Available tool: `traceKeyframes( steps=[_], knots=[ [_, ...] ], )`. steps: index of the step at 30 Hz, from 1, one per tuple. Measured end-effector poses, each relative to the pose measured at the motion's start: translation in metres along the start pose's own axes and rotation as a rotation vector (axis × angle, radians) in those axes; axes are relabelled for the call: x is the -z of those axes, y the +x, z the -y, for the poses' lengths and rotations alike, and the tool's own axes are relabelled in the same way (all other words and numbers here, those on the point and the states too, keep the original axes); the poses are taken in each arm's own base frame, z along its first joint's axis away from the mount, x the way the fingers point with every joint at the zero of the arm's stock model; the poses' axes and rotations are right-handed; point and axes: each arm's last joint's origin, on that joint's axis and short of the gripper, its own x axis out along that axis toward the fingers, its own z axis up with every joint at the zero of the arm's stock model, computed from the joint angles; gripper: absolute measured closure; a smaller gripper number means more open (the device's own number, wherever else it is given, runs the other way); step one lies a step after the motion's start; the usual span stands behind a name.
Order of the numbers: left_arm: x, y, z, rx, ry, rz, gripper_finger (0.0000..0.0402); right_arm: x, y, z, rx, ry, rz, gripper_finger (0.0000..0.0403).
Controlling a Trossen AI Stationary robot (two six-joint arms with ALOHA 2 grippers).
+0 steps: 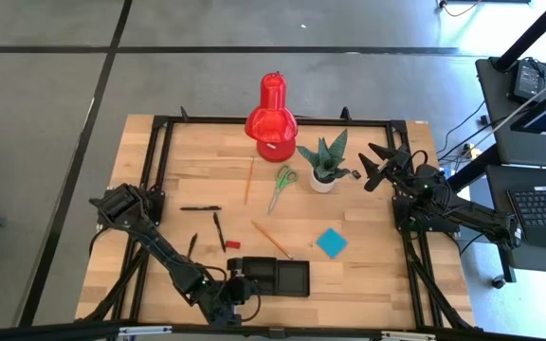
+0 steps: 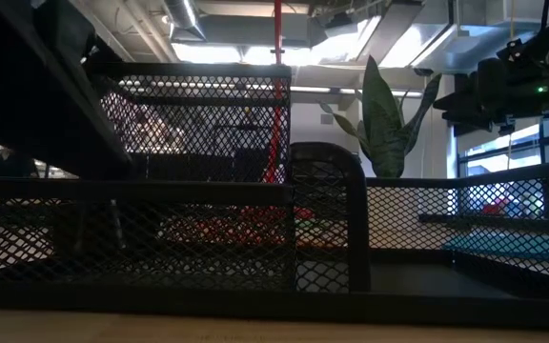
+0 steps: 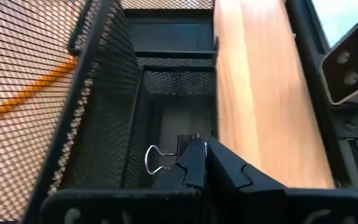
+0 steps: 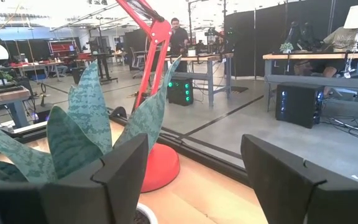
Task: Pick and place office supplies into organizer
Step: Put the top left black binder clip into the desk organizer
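Observation:
The binder clip's body and wire handle (image 3: 156, 159) are in the mesh organizer's section over the section's bottom, so I need to let go with my left gripper now.
The black mesh organizer (image 1: 290, 277) stands near the table's front edge. My left gripper (image 3: 201, 148) reaches into its left compartment (image 3: 166, 118), shut on a small black binder clip (image 3: 185, 145) with a silver wire handle (image 3: 156, 159). On the table lie black pens (image 1: 200, 207), orange pencils (image 1: 271, 239), green-handled scissors (image 1: 282, 186), a blue note pad (image 1: 331, 242) and a small red piece (image 1: 233, 244). My right gripper (image 1: 375, 167) waits open at the table's right side, beside the plant. My left gripper pinches the clip's black body (image 3: 188, 142) between its two fingertips, slanting down into the compartment from the table's near left. The wire handle sticks out sideways from the fingers. Whether the clip touches the compartment floor, I cannot tell.
A big red lamp (image 1: 272, 116) stands at the far middle, with a potted green plant (image 1: 325, 163) to its right. A black frame rail (image 1: 273, 121) runs around the table top. The organizer's mesh walls (image 2: 255, 219) fill the low view.

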Motion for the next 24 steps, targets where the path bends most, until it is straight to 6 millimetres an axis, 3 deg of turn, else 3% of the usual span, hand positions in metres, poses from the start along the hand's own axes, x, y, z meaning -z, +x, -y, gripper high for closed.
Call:
traceKeyframes(
  steps=[11,24],
  knots=[
    [0.0011,0.0004,0.0000,0.014,-0.018,-0.020,0.0399,0.0000,0.0000,0.0000,0.000,0.000,0.000,0.0143],
    [0.0010,0.0005,-0.0004,-0.006,-0.017,-0.005,0.0361,0.0001,0.0000,0.0000,0.000,0.000,0.000,0.0143]
  ],
)
